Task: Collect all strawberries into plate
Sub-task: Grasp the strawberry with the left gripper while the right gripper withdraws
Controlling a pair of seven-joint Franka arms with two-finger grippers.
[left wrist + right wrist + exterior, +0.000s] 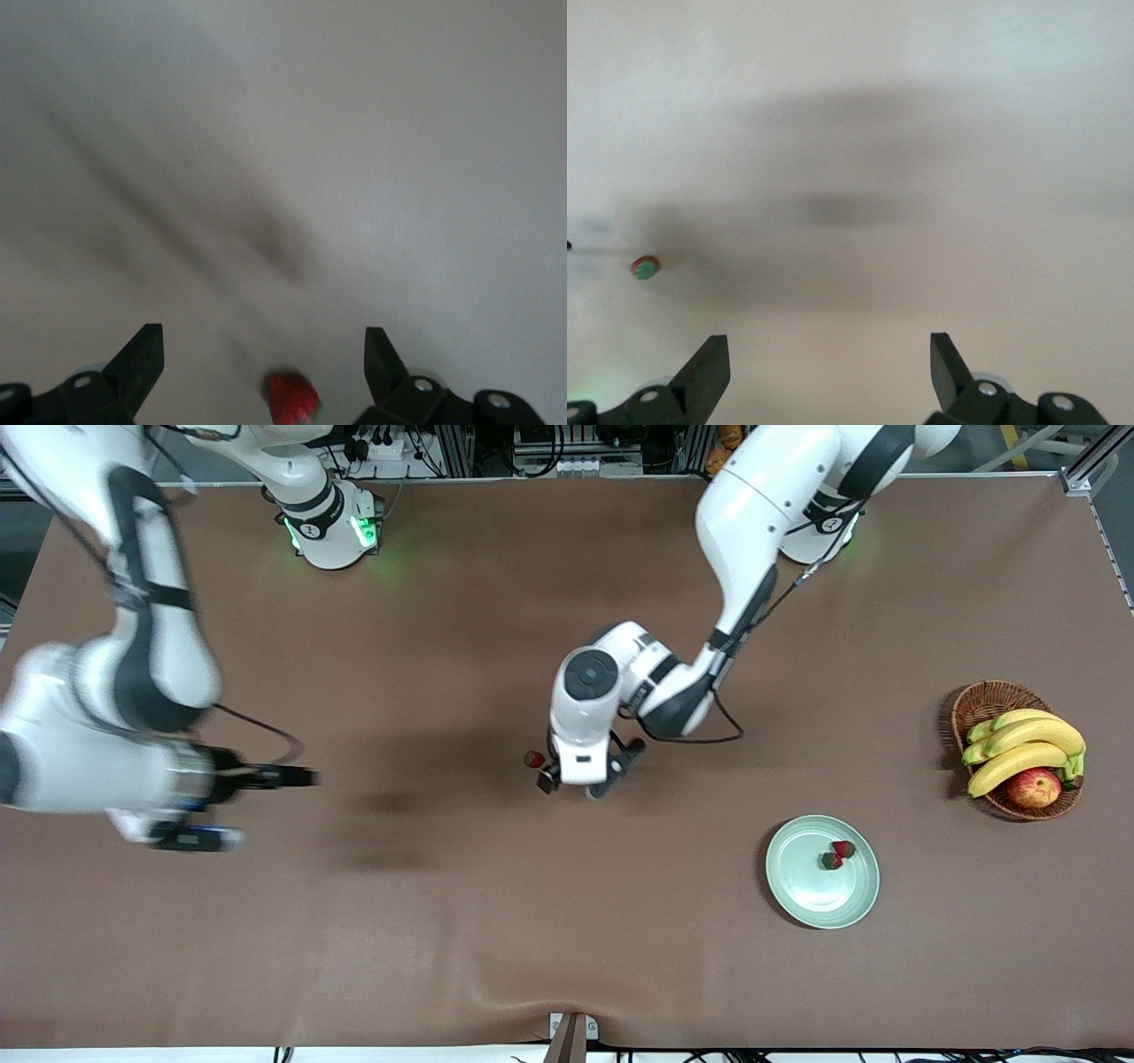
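Observation:
The lone strawberry is to be added to the plate (802,886), so the left gripper should grab it by its plump red body (533,759) next.
One strawberry (534,759) lies on the brown table near the middle. My left gripper (585,775) hangs open just over it. In the left wrist view the berry (292,398) shows low between the spread fingers of the left gripper (261,341), untouched. The pale green plate (802,886) sits nearer the front camera, toward the left arm's end, with two strawberries (838,854) in it. My right gripper (266,806) is open and empty over bare table at the right arm's end. The right wrist view shows its spread fingers (828,350) and the lone strawberry (645,266) far off.
A brown wicker basket (979,701) with bananas (1023,748) and a red-yellow apple (1034,787) stands at the left arm's end, farther from the front camera than the plate. The brown cloth has a small ridge at the front edge (496,974).

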